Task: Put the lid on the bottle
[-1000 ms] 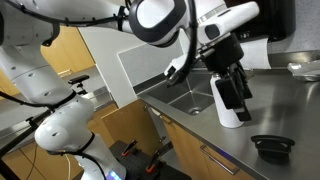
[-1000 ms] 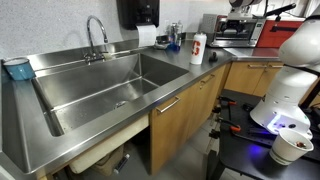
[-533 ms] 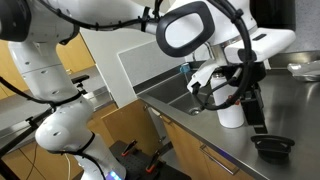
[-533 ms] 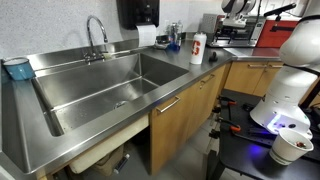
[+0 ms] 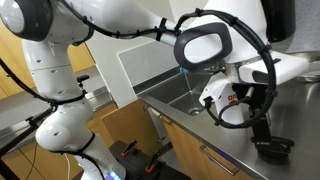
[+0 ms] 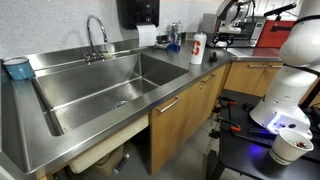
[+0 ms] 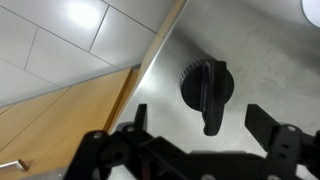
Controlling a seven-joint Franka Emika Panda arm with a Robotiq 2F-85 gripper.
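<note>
My gripper takes hold of the black lid (image 5: 273, 148) by its loop handle next, leaving the lid's bottom free to seat on the bottle.
The black round lid (image 7: 203, 82) with its loop handle lies on the steel counter, in the middle of the wrist view. My gripper (image 7: 200, 125) is open above it, with one finger on each side and nothing held. In an exterior view the lid (image 5: 273, 148) sits on the counter just under the gripper (image 5: 262, 133). The white bottle (image 5: 232, 113) stands upright beside it, partly hidden by the arm. In an exterior view the bottle (image 6: 198, 48) shows its red logo and stands on the counter past the sink.
A large steel sink (image 6: 100, 85) with a faucet (image 6: 96, 35) fills the counter. A blue mug (image 6: 16, 68) stands at its far end, and small items (image 6: 172, 41) stand by the wall. Wooden cabinets (image 6: 185, 110) lie below, and the counter edge (image 7: 150, 70) runs close to the lid.
The gripper has come down toward the lid. The bottle and lid have not moved.
</note>
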